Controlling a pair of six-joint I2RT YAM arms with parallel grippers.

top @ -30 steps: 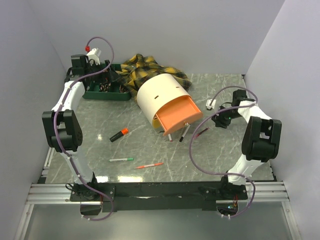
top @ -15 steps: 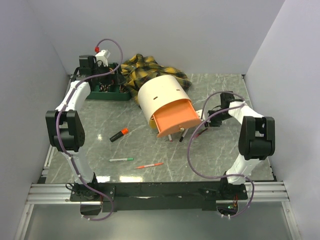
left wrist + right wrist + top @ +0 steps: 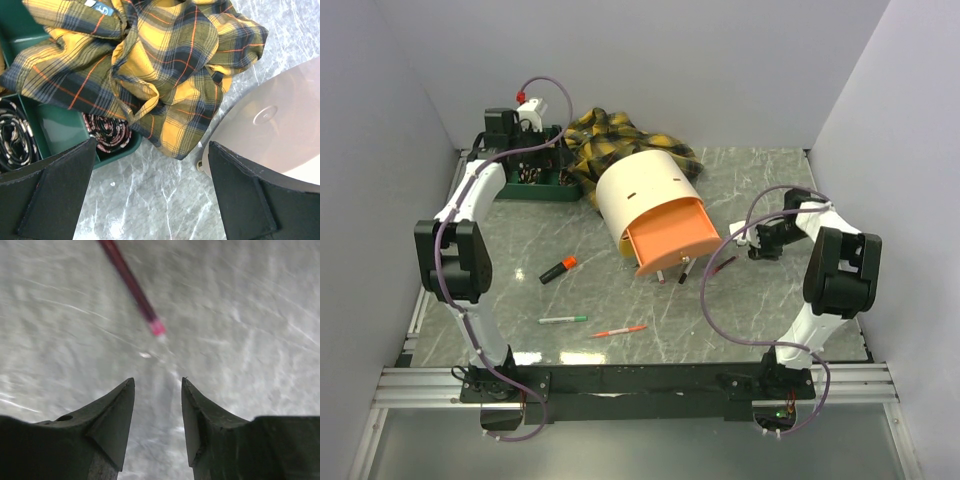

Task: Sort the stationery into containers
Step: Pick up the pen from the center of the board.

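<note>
My right gripper needs to grab the dark red pen by its pink end (image 3: 735,258) next, so the pen's body stays free to go into the orange tray.
The cream drum (image 3: 640,185) lies on its side with its orange tray (image 3: 670,236) pulled out. The dark green tray (image 3: 535,185) stands at the back left and holds coils of patterned cord (image 3: 106,131). My left gripper (image 3: 542,152) hovers over the tray's right end, open and empty (image 3: 152,150). On the table lie a black highlighter with orange cap (image 3: 558,268), a green-capped pen (image 3: 563,319), a red pen (image 3: 618,330) and a dark pen (image 3: 687,268). My right gripper (image 3: 758,243) is open and empty (image 3: 157,380), just short of a dark red pen (image 3: 127,282).
The yellow-and-black plaid cloth (image 3: 610,140) lies bunched behind the drum and drapes over the green tray's right edge (image 3: 150,65). The drum's side (image 3: 280,125) is close to my left gripper's right finger. Grey walls enclose the table on three sides.
My left gripper has moved right along the green tray toward the cloth. My right gripper went left toward the drum and has drawn back to the right.
</note>
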